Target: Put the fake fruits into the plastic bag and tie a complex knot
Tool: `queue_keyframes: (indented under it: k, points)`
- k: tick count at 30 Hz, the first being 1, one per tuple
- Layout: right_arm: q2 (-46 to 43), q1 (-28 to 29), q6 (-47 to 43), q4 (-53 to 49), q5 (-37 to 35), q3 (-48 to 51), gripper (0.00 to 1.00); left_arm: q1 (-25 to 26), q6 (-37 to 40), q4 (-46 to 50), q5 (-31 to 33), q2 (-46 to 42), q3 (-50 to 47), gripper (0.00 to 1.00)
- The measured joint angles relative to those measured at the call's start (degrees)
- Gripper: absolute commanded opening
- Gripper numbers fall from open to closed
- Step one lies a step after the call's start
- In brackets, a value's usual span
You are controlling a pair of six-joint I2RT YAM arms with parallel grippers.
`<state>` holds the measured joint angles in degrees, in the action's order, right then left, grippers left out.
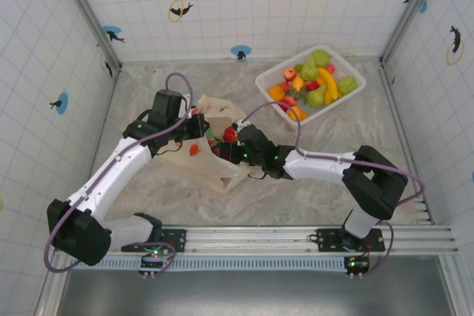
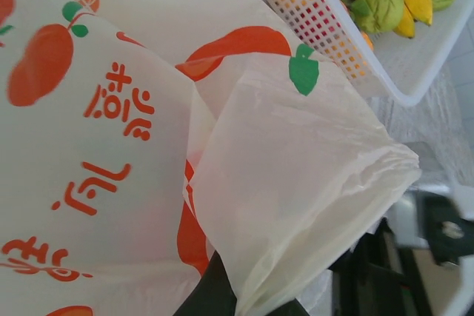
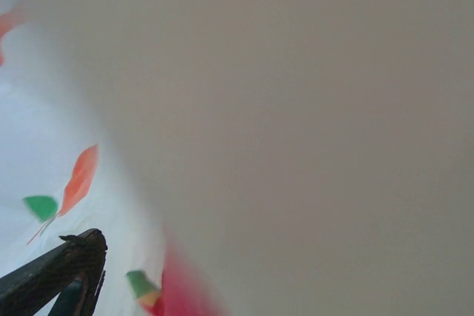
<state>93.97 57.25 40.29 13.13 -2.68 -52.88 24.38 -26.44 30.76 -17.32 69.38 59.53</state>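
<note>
I will next use my right gripper to grab the plastic bag's opening edge [image 1: 238, 124], across from my left gripper, and so lift it for the knot.
The cream-yellow plastic bag [image 1: 222, 168] with orange-red prints lies mid-table, its mouth towards the arms' tips. My left gripper [image 1: 198, 120] is shut on the bag's upper edge; in the left wrist view the bag's film [image 2: 296, 183] bunches into the left gripper [image 2: 248, 297]. My right gripper [image 1: 226, 144] reaches into the bag's mouth, beside a red fake fruit [image 1: 230, 134]. In the right wrist view one dark finger [image 3: 67, 271] stands far left, apart from the blurred red fruit [image 3: 181, 290], and bag film [image 3: 296, 109] hides the other finger. No knot shows.
A white lattice basket [image 1: 278, 64] at the back right holds several fake fruits [image 1: 315, 79], green, yellow, orange and red; the left wrist view shows its wall [image 2: 318, 20] too. Tiled walls close the table on three sides.
</note>
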Motion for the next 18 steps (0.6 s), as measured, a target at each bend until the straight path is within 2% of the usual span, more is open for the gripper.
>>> queue_keyframes:
  k: [8,18]
  points:
    - [-6.0,0.0,-2.5,-2.1,-0.6,0.0,1.0,-1.9,0.0,-0.2,-0.2,-1.3,-1.7,0.0]
    - [-16.8,-0.3,-5.2,-8.3,0.4,2.3,0.95,-3.1,0.5,-0.4,-1.5,-2.1,-2.5,0.0]
